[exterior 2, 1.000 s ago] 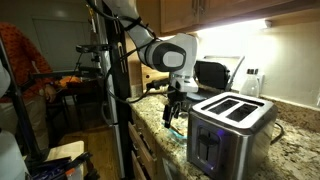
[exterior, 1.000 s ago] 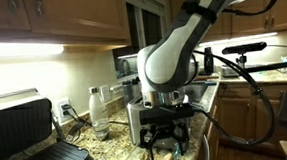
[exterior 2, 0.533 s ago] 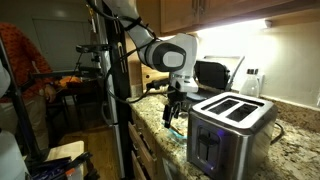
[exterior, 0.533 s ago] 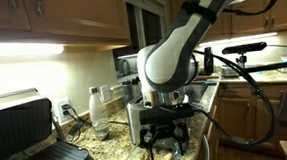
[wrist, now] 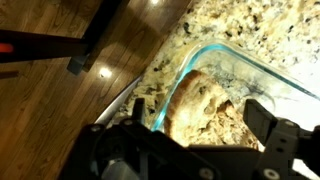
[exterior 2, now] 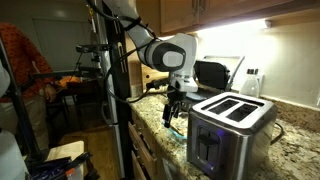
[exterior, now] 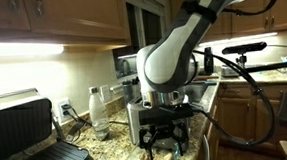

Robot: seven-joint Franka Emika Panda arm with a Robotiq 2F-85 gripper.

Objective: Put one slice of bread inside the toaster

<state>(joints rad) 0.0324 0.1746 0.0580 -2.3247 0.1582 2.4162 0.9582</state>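
My gripper should next grab the slice of bread (wrist: 198,103) across its thin crust edge, so the bread's far edge stays free for the toaster slot.
The slice of bread (wrist: 198,103) lies tan and crusty in a clear glass dish (wrist: 228,56) on the granite counter. My gripper (wrist: 200,138) is open just above the dish, with one dark finger on each side of the bread; I cannot tell if it touches. In both exterior views the gripper (exterior: 162,139) (exterior 2: 175,110) points down over the dish near the counter's edge. The bread shows faintly below it (exterior: 160,158). The steel toaster (exterior 2: 231,126) stands beside the gripper with its two top slots empty. It is partly hidden behind the arm (exterior: 136,119).
A black-and-silver contact grill (exterior: 29,137) stands open on the counter. A clear water bottle (exterior: 97,111) stands by the wall. The counter's edge and the wooden floor (wrist: 70,110) lie right beside the dish. A black tripod (exterior 2: 105,70) stands near the counter.
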